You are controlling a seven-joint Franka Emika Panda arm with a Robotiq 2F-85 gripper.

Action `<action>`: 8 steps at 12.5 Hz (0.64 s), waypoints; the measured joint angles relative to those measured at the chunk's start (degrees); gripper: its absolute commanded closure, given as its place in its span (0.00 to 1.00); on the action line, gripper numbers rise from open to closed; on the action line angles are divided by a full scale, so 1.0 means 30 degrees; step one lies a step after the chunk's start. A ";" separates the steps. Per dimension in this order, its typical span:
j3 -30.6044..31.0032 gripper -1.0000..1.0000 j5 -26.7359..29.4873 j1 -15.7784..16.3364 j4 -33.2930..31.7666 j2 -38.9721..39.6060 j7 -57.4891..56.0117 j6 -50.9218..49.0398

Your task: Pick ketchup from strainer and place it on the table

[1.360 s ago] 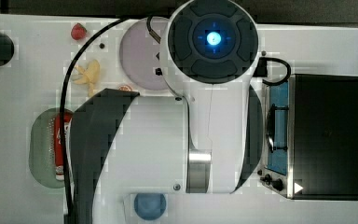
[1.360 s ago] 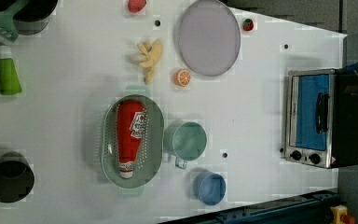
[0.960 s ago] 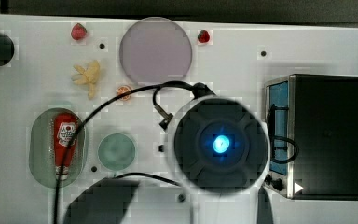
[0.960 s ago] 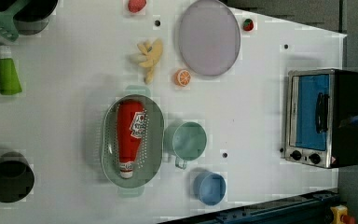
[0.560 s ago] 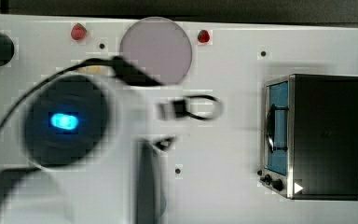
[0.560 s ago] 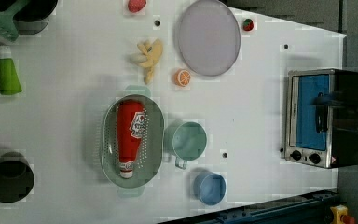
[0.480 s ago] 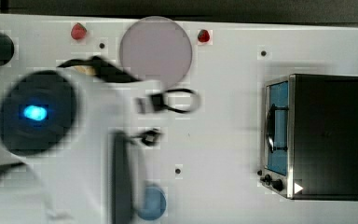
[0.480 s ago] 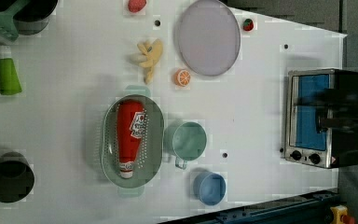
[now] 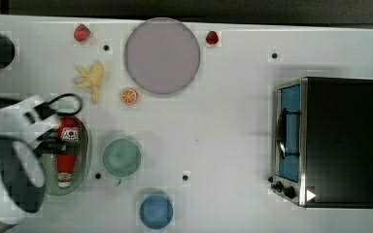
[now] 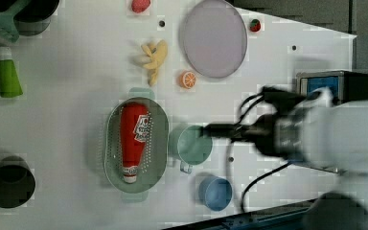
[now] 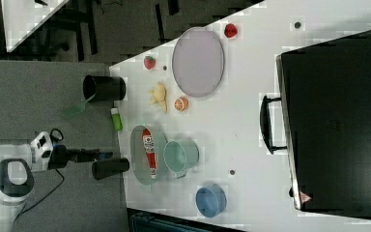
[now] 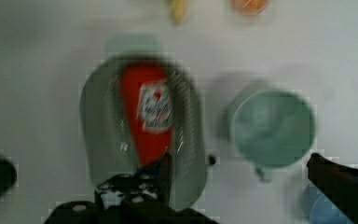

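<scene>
I should grab the ketchup bottle next by its labelled middle [image 10: 132, 140] [image 12: 153, 104] with my gripper, to lift it out of the strainer for the table.
The ketchup [image 9: 67, 150], a red bottle with a white cap, lies flat in the pale green strainer [image 9: 85, 160] on the white table [image 9: 233, 126]. In the left view the ketchup [image 10: 134, 134] fills the middle of the strainer [image 10: 159, 143]. My gripper [image 12: 240, 161] hangs high above the strainer [image 12: 98, 121], open, with nothing between its fingers. One finger [image 12: 164, 168] shows over the cap end of the ketchup [image 12: 147, 116]. In the top view my arm covers the strainer's left side. My gripper [image 10: 213, 129] shows as dark fingers in the left view.
A green cup [image 9: 121, 158] stands right beside the strainer, with a blue cup [image 9: 156, 211] below it. A lilac plate [image 9: 161, 56], bananas [image 9: 92, 77], an orange slice [image 9: 129, 96] and two strawberries [image 9: 81, 33] lie farther off. A toaster oven [image 9: 330, 141] stands at the top view's right.
My arm swung from the top view's middle to its left, over the strainer, and entered the left view from its right. The ketchup stayed in place.
</scene>
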 measured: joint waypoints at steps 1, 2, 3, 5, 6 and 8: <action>0.0671 0.00 -0.0035 0.0050 -0.0242 0.0318 0.0000 0.0709; 0.1231 0.00 -0.0050 0.0100 -0.0485 0.0670 0.0008 0.1702; 0.1632 0.00 -0.0048 0.0235 -0.0522 0.1224 0.0040 0.2658; 0.1669 0.00 -0.0534 0.0708 -0.0989 0.2282 0.0140 0.5344; 0.1595 0.00 -0.1217 0.0833 -0.1324 0.2903 0.0243 0.6630; 0.1380 0.00 -0.1896 0.0735 -0.2518 0.4015 0.0245 0.8952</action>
